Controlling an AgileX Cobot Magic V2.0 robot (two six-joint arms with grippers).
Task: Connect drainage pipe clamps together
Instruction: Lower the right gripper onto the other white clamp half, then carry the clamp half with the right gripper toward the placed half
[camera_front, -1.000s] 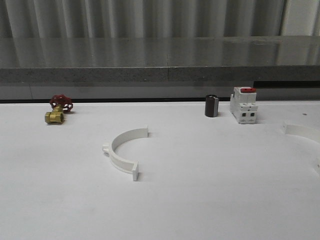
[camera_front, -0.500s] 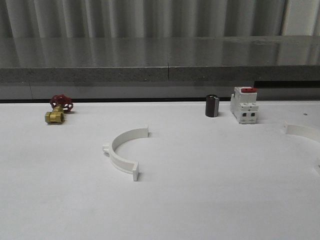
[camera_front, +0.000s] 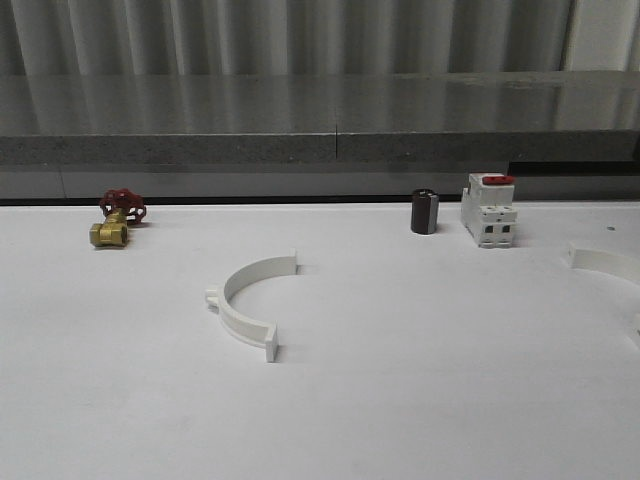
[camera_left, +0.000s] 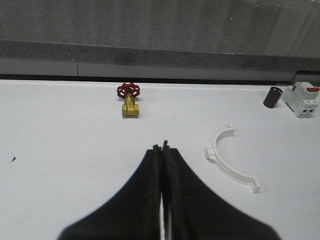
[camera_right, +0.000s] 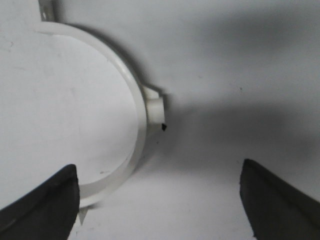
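Observation:
My right gripper's fingers are still short of the clamp's outer tab (camera_right: 156, 111), so it is too early to close. My right gripper should lower about 5 cm first, then close on the tab.
One white half-ring drainage pipe clamp (camera_front: 243, 300) lies flat near the middle of the white table, its open side toward the right; the left wrist view has it (camera_left: 227, 161) to the right of my left gripper (camera_left: 163, 146). That gripper is shut, with nothing between its black fingers. A second clamp (camera_front: 606, 262) lies at the table's right edge, partly cut off. In the right wrist view this clamp (camera_right: 134, 107) lies close below my open right gripper (camera_right: 159, 200), its lower end beside one finger (camera_right: 47, 200).
A brass valve with a red handwheel (camera_front: 116, 220) stands at the back left. A small dark cylinder (camera_front: 424, 211) and a white breaker with a red switch (camera_front: 489, 209) stand at the back right. A grey ledge (camera_front: 320, 150) runs behind the table.

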